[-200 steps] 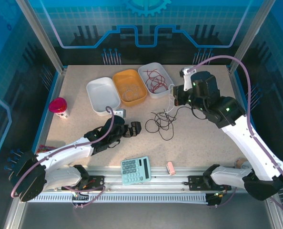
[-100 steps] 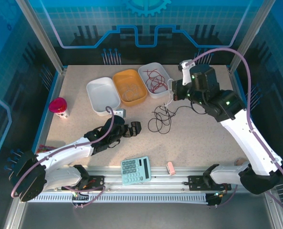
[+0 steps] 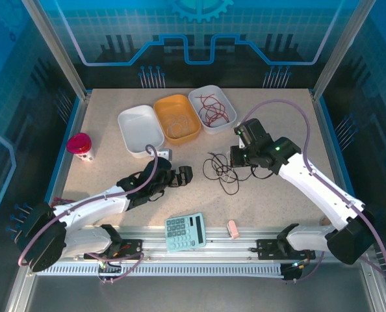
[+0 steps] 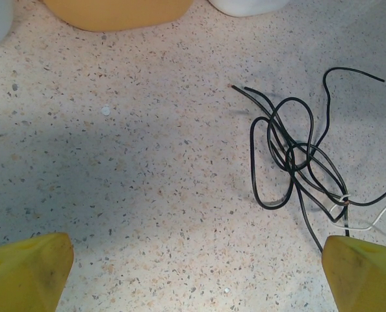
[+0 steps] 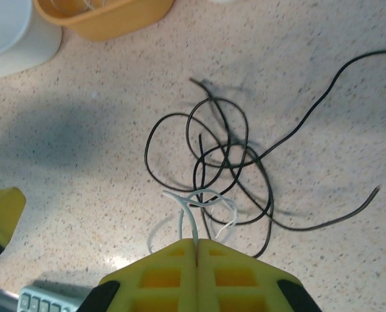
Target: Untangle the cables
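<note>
My left gripper should take hold of only a black cable's loop [image 5: 147, 158] next. The white cable then stays free for my right gripper to untangle.
A loose tangle of black cables [image 3: 220, 169] lies on the speckled table near its middle. My right gripper [image 3: 235, 159] hangs low at the tangle's right edge. In the right wrist view its jaws [image 5: 197, 242] are pressed together on a white cable [image 5: 192, 207], which loops out over the black cables [image 5: 225, 153]. My left gripper [image 3: 183, 174] hovers above the table left of the tangle, wide open with nothing between its yellow fingertips [image 4: 34, 266]. The black cables [image 4: 290, 156] lie ahead of it to the right.
Three trays stand at the back: an empty white one [image 3: 131, 140], an orange one [image 3: 192, 133] with pale wires, and a white one [image 3: 196, 101] with red wires. A red-lidded cup [image 3: 80, 145] stands at the left. A calculator [image 3: 185, 232] and a pink eraser [image 3: 232, 229] lie near the front edge.
My right arm has dropped down and come nearer, from beside the back white tray to the tangle's edge, still shut on the white cable. The left arm has not moved.
</note>
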Available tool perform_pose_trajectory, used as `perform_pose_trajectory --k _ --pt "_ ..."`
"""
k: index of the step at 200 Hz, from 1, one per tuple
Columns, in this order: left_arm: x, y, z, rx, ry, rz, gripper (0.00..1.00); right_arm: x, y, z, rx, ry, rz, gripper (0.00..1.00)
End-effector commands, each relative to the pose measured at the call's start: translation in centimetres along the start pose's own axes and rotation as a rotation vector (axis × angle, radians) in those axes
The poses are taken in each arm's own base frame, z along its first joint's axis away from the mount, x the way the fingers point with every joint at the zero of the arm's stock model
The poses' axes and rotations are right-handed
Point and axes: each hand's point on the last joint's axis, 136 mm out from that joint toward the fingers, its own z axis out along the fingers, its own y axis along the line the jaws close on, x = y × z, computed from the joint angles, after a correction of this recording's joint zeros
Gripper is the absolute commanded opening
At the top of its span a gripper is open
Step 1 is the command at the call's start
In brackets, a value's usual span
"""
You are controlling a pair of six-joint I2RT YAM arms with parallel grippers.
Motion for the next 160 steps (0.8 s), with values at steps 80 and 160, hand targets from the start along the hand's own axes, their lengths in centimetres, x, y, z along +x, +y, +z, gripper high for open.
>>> perform_pose_trajectory --k 80,160 --pt "-0.9 -0.1 -1.0 0.014 -0.034 -0.018 0.99 -4.7 4.4 -10.9 -0.238 -0.184 -0.079 0.00" --pt "-1.9 -6.9 -2.0 0.391 -0.135 0.280 0.99 -7.8 4.7 -16.3 -0.218 -0.314 -0.159 0.00"
